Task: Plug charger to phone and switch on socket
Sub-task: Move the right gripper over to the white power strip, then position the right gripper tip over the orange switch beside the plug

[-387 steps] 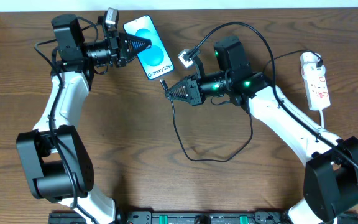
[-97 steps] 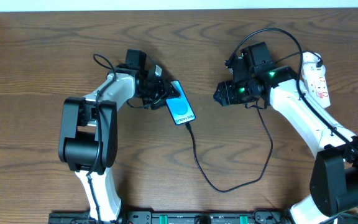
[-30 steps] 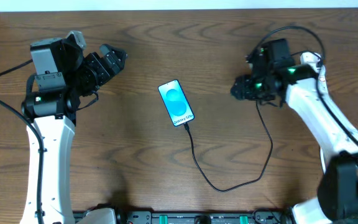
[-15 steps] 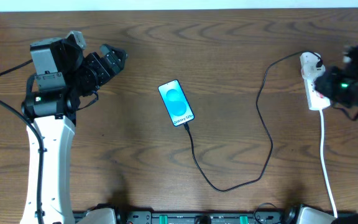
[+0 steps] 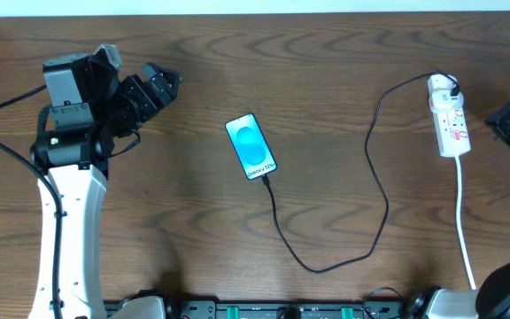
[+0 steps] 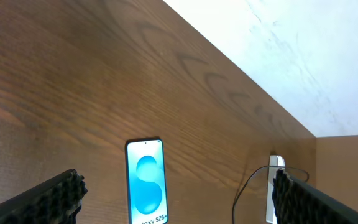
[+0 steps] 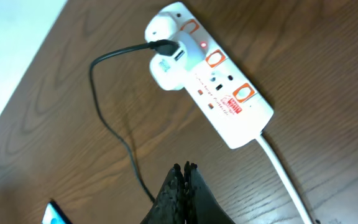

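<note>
The right gripper's fingers are closed, empty and short of the socket's switches, so the switches would stay untouched if the right gripper lifted now.
The phone (image 5: 250,146) lies face up mid-table, its cyan screen lit; it also shows in the left wrist view, phone (image 6: 145,190). The charger's black cable (image 5: 381,190) runs from the phone's lower end in a loop to a white plug (image 7: 169,59) seated in the socket (image 5: 448,115). A small red light glows on the socket (image 7: 229,87). My right gripper (image 7: 184,171) is shut on nothing, a little way right of the socket at the frame edge, right gripper (image 5: 496,122). My left gripper (image 5: 168,84) stands open and empty, far left of the phone.
The socket's white cord (image 5: 463,221) runs down toward the table's front edge on the right. A pale wall (image 6: 291,50) borders the back of the wooden table (image 5: 184,221). The left arm (image 5: 65,195) stands along the left side.
My right arm has swung from left of the socket, across it, to the table's right edge, and its jaws are still shut. My left arm has laid the phone on the table, let go and moved away left; the cable has moved too.
</note>
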Tool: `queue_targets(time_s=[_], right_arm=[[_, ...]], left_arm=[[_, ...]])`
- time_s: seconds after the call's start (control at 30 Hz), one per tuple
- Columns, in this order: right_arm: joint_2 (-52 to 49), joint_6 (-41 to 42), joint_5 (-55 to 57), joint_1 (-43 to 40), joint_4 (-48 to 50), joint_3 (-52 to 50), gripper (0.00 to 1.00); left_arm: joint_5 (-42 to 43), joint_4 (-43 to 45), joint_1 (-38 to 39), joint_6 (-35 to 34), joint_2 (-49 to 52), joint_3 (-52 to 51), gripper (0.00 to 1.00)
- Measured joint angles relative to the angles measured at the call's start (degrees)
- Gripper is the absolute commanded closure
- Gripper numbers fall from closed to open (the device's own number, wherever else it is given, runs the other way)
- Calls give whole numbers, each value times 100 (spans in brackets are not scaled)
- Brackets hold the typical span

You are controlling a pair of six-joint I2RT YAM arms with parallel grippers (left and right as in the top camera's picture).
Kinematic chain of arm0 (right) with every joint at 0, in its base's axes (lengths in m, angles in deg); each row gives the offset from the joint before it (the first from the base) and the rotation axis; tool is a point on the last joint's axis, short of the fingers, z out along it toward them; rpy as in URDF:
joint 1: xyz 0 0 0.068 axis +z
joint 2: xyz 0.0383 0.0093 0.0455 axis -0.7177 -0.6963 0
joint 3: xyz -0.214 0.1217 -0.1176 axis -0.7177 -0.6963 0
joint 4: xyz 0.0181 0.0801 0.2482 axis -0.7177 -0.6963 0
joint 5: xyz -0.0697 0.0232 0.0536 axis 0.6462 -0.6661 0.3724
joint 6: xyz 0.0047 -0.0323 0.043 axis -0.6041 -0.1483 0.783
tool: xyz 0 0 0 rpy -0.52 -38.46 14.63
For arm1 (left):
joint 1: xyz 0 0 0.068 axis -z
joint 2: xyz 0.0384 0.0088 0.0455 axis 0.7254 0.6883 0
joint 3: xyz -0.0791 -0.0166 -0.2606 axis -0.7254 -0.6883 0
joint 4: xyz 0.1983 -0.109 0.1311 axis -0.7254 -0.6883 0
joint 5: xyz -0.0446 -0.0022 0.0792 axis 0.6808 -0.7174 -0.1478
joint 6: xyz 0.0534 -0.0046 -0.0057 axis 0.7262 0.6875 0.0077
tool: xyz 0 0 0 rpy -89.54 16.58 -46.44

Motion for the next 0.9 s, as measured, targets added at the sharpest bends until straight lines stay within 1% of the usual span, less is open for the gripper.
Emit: queue_targets(time_s=[0.27, 0.47, 0.9], right_arm=[[-684, -15, 157, 0, 343, 450, 99], [-1458, -42, 223, 0, 831, 704, 99], [-2435, -61, 238, 68, 1709, 778, 99]], left_arm=[[0, -2, 0, 0, 0, 0, 2], [0, -39, 0, 0, 0, 0, 2], [0, -50, 0, 0, 0, 0, 2]])
